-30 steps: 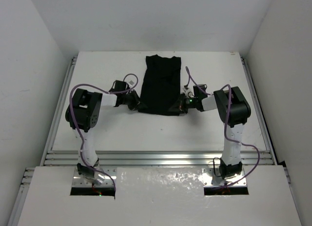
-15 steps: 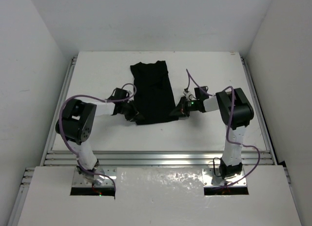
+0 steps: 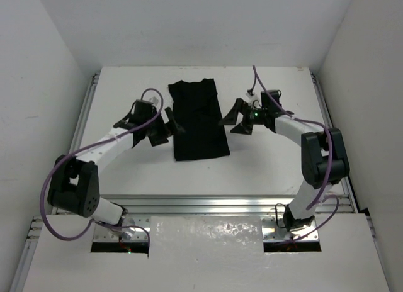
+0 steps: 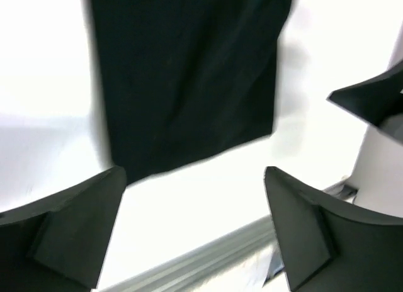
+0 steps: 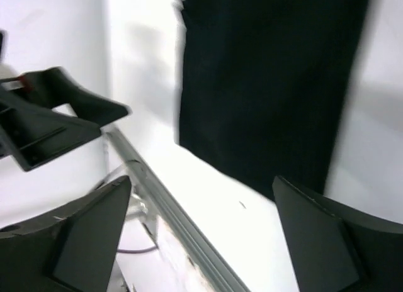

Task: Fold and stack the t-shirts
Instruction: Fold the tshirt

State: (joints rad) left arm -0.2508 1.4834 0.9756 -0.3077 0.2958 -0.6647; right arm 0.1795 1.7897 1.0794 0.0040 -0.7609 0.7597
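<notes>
My left gripper grabs the black t-shirt (image 3: 198,119) by its near corner next, opposite my right gripper's corner, to fold the t-shirt's near edge over.
The black t-shirt (image 3: 198,119) lies flat on the white table, folded into a narrow upright rectangle, and nothing holds it. My left gripper (image 3: 166,129) hovers just off its left edge, open and empty. My right gripper (image 3: 235,119) hovers off its right edge, also open and empty. In the left wrist view the t-shirt (image 4: 189,78) fills the upper middle, beyond the wide-apart fingers of the left gripper (image 4: 194,172). In the right wrist view the t-shirt (image 5: 271,84) lies ahead of the right gripper (image 5: 203,179), with the left gripper (image 5: 56,109) across from it.
An aluminium rail (image 3: 201,204) runs along the table's near edge, also seen as a rail (image 4: 208,260) in the left wrist view. White walls close in the table on the left, right and back. Purple cables (image 3: 151,97) loop over both arms.
Both grippers dragged the t-shirt left and nearer, then opened and let go of its lower corners. They have since lifted back toward the shirt's middle, one on each side.
</notes>
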